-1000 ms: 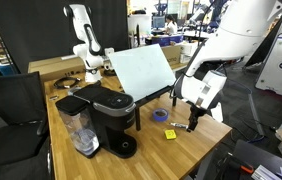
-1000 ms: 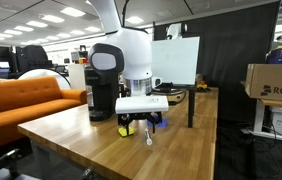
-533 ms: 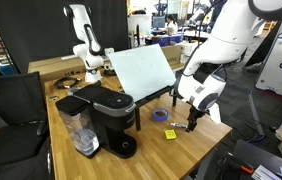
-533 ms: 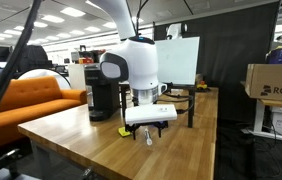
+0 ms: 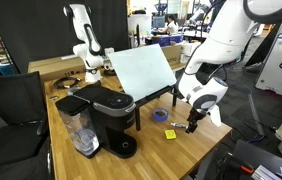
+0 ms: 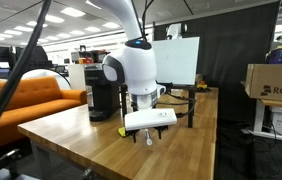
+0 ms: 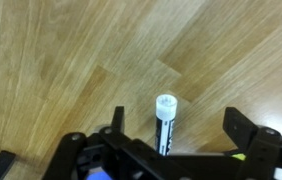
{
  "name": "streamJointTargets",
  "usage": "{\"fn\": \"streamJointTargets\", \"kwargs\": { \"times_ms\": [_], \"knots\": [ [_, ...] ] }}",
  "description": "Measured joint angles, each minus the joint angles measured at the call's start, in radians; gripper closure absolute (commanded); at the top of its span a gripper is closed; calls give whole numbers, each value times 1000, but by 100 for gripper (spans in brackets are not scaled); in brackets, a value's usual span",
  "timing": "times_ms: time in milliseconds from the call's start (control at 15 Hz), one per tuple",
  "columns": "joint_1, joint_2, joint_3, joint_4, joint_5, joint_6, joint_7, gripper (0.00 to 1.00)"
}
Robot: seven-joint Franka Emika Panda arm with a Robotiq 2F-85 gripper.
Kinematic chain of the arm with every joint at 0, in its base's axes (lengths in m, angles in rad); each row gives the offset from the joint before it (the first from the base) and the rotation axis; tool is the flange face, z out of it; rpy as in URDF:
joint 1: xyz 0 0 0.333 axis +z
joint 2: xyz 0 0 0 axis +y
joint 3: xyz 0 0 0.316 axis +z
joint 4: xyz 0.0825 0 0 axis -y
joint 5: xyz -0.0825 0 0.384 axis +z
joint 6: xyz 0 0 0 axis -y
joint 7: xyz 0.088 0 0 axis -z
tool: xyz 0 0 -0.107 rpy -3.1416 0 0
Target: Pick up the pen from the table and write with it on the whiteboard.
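Note:
The pen (image 6: 148, 139) will be grabbed by my gripper across its dark body, with a finger on each long side. Its ends then stay free while I carry it over the table.
The pen (image 7: 165, 118), pale-capped with a dark body, lies on the light-wood table (image 7: 51, 60). It sits between the two dark fingers of my gripper (image 7: 179, 128), nearer the left finger. The fingers stand wide apart and do not touch it. In both exterior views my gripper (image 5: 192, 123) (image 6: 146, 131) is low over the table near its edge, with the pen (image 6: 148, 139) just under it. The whiteboard (image 5: 141, 69) (image 6: 177, 60) stands tilted on its black stand, behind the gripper.
A black coffee maker (image 5: 107, 116) (image 6: 102, 92) stands on the table. A blue tape roll (image 5: 160, 116) and a yellow note (image 5: 170, 134) lie beside the gripper. A second robot arm (image 5: 84, 40) stands at the far end. An orange couch (image 6: 21, 100) is alongside.
The arm's wrist has turned and the gripper has dropped a little closer to the table over the pen. The pen has not moved.

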Motion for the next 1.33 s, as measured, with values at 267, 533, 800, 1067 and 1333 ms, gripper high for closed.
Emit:
{"fn": "streamJointTargets", "kwargs": {
  "times_ms": [267, 533, 800, 1067, 1333],
  "knots": [
    [5, 15, 0, 11, 102, -6, -91, 0],
    [9, 24, -1, 16, 173, -16, -150, 0],
    [24, 35, -18, 27, 199, -24, -170, 40],
    [62, 26, -44, 27, 199, -26, -167, 68],
    [89, 23, -64, 26, 199, -31, -167, 96]
  ]
}}
